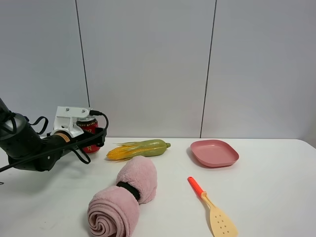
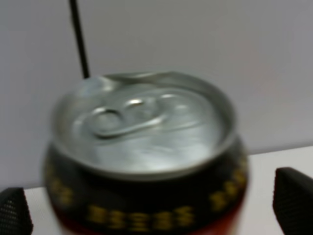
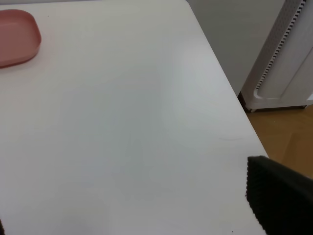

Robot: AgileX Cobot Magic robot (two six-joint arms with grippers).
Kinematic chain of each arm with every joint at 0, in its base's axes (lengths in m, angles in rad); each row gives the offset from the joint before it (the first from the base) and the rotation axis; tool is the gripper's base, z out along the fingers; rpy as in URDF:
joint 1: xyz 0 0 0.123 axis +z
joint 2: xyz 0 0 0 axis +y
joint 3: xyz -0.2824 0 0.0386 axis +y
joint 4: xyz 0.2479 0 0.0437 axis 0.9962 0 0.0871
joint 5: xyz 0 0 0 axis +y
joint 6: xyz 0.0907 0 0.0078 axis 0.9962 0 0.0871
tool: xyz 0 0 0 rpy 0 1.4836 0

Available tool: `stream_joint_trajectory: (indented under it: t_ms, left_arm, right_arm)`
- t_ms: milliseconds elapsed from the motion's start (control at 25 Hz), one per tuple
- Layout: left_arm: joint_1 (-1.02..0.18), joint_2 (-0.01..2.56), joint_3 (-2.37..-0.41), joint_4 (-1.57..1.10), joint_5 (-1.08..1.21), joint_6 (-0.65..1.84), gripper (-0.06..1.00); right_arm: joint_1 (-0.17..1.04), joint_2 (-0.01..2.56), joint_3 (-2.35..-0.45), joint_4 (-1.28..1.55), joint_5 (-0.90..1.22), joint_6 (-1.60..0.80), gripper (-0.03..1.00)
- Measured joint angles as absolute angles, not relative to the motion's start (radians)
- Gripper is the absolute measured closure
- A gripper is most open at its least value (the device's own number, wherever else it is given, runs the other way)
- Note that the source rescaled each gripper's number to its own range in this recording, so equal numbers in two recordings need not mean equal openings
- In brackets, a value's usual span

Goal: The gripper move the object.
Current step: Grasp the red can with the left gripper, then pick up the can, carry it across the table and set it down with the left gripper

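Note:
I should close my left gripper, because both its fingers reach forward across the red drink can's body (image 1: 91, 148), below its silver top (image 1: 88, 119). Closing now would hold the can.
The red drink can (image 1: 89, 129) with gold characters, a black band and a silver top (image 2: 142, 127) stands upright at the table's back left. My left gripper (image 1: 93, 140) is open, with a black finger (image 2: 292, 199) on each side of the can and a small gap showing on both sides. Its white bracket block (image 1: 70, 120) sits just left of the can. My right gripper (image 3: 124, 196) is open and empty above bare white table near the right edge. It is out of the exterior high view.
A corn cob (image 1: 139, 149) lies right of the can. A pink rolled towel (image 1: 125, 196) lies in front. A pink plate (image 1: 214, 152) sits at the back right and shows in the right wrist view (image 3: 14, 36). An orange-handled spatula (image 1: 211, 207) lies at front right. The table edge (image 3: 230, 103) drops to the floor.

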State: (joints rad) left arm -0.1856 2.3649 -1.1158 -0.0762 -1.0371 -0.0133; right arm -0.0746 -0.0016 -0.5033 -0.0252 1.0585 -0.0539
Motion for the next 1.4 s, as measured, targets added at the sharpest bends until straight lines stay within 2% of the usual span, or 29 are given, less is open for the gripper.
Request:
stream_joint_trajectory:
  t_ms: [80,120,160,240,280,360,840,1160,1400]
  left_arm:
    - [-0.175,2.365,-1.116,-0.075,-1.037,-0.013,0.08]
    - [-0.169,2.365,-1.116,-0.075,-1.037,-0.013,0.2]
    - [-0.165,2.366,-1.117,-0.073,-1.038,-0.013,0.38]
    - [-0.161,2.367,-1.117,-0.068,-1.038,-0.013,0.82]
    - [-0.159,2.367,-1.117,-0.07,-1.038,-0.012,0.94]
    - [-0.157,2.367,-1.117,-0.068,-1.038,-0.012,0.92]
    - [-0.156,2.336,-1.115,-0.025,-0.991,-0.011,0.92]
    - [-0.156,2.138,-1.109,0.099,-0.852,-0.019,0.92]
    - [-0.186,1.978,-1.07,0.161,-0.842,-0.185,0.92]
  right_arm:
    - [-0.075,-0.002,-0.503,-0.025,1.058,-0.054,-0.03]
    - [-0.075,-0.002,-0.503,-0.025,1.058,-0.054,-0.03]
    - [-0.075,-0.002,-0.503,-0.025,1.058,-0.054,-0.03]
    - [-0.075,-0.002,-0.503,-0.025,1.058,-0.054,-0.03]
    - [-0.075,-0.002,-0.503,-0.025,1.058,-0.054,-0.03]
    - [-0.075,-0.002,-0.503,-0.025,1.058,-0.054,-0.03]
    - [-0.075,-0.002,-0.503,-0.025,1.058,-0.054,-0.03]
    - [-0.075,-0.002,-0.503,-0.025,1.058,-0.054,-0.03]
    - [-0.075,-0.002,-0.503,-0.025,1.058,-0.054,-0.03]
